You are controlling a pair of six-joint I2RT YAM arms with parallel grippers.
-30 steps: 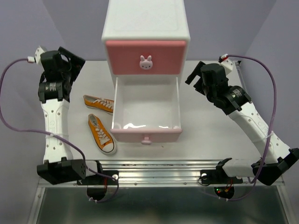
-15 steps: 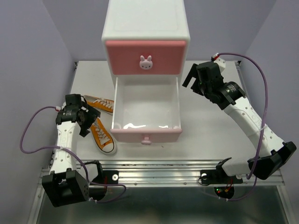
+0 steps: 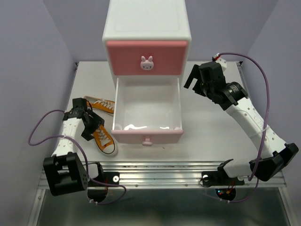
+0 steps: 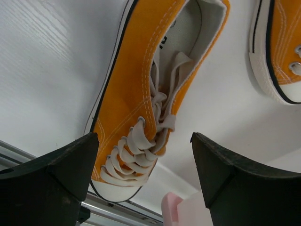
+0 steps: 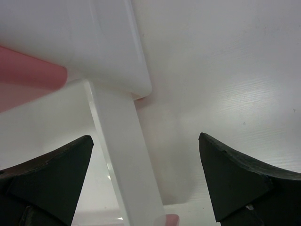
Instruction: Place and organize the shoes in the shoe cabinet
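Note:
I should close my left gripper on the near orange shoe, because both fingers are down at the height of the shoe's laces, on either side of the upper (image 4: 123, 89).
The white shoe cabinet (image 3: 146, 21) stands at the back with its upper pink drawer shut. The lower drawer (image 3: 147, 135) is pulled out and empty. Two orange shoes lie left of it, a near one (image 3: 104, 139) and a far one (image 3: 100, 104). My left gripper (image 3: 90, 125) is open just above the near orange shoe (image 4: 136, 94), its fingers on either side of the laces; the far shoe's toe (image 4: 277, 61) shows at the upper right. My right gripper (image 3: 192, 81) is open and empty beside the cabinet's right side, over the open drawer's side wall (image 5: 124, 155). The black shoes are out of view.
The metal rail (image 3: 160, 170) runs along the table's front edge. Purple cables (image 3: 42, 125) loop off both arms. Bare white tabletop (image 3: 211, 136) lies right of the drawer.
My left arm has swung down from the back left to the near orange shoe and settled closer over it. My right gripper has moved slightly toward the cabinet.

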